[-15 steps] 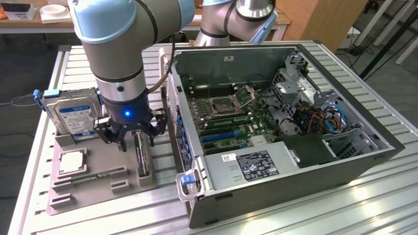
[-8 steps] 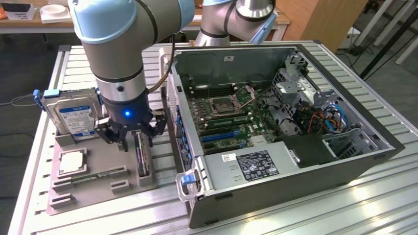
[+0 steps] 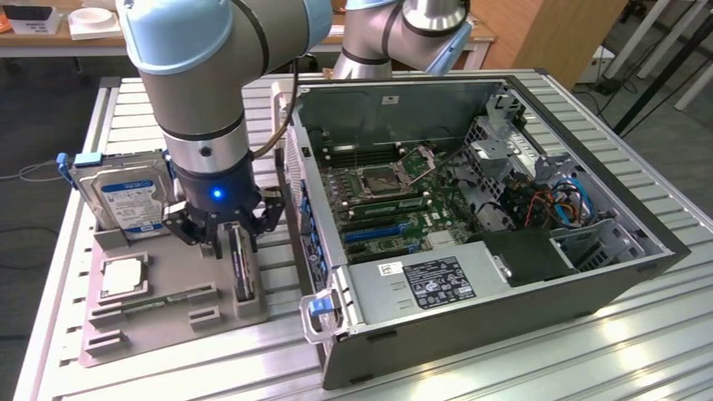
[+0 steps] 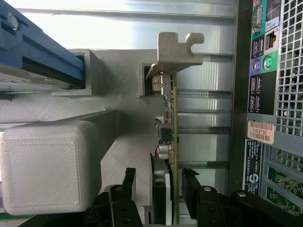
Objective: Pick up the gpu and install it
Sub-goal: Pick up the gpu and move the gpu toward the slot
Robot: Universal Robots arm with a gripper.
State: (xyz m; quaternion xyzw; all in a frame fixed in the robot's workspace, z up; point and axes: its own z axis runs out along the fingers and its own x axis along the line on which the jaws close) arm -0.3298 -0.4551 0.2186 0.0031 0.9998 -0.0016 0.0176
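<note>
My gripper grabs the GPU by its exposed upper edge (image 3: 237,242) beside the fan next, since its lower edge is down in the tray slot.
The gpu (image 3: 240,269) is a thin dark circuit board standing on edge in a slot of the grey holder tray (image 3: 167,322), just beside the computer case (image 3: 479,217). My gripper (image 3: 230,230) has come down over the card's upper edge. In the wrist view the gpu (image 4: 171,118) runs between my two black fingers (image 4: 129,182), with its silvery end bracket (image 4: 177,49) at the far end. The gripper (image 4: 159,176) is open and straddles the card, with a small gap left on each side.
On the same tray, a hard drive (image 3: 120,196) with a blue-white label stands upright and a square silver CPU (image 3: 123,276) lies flat. The open case shows the motherboard with blue expansion slots (image 3: 373,231). The case's rear port panel (image 4: 270,94) is close to the card.
</note>
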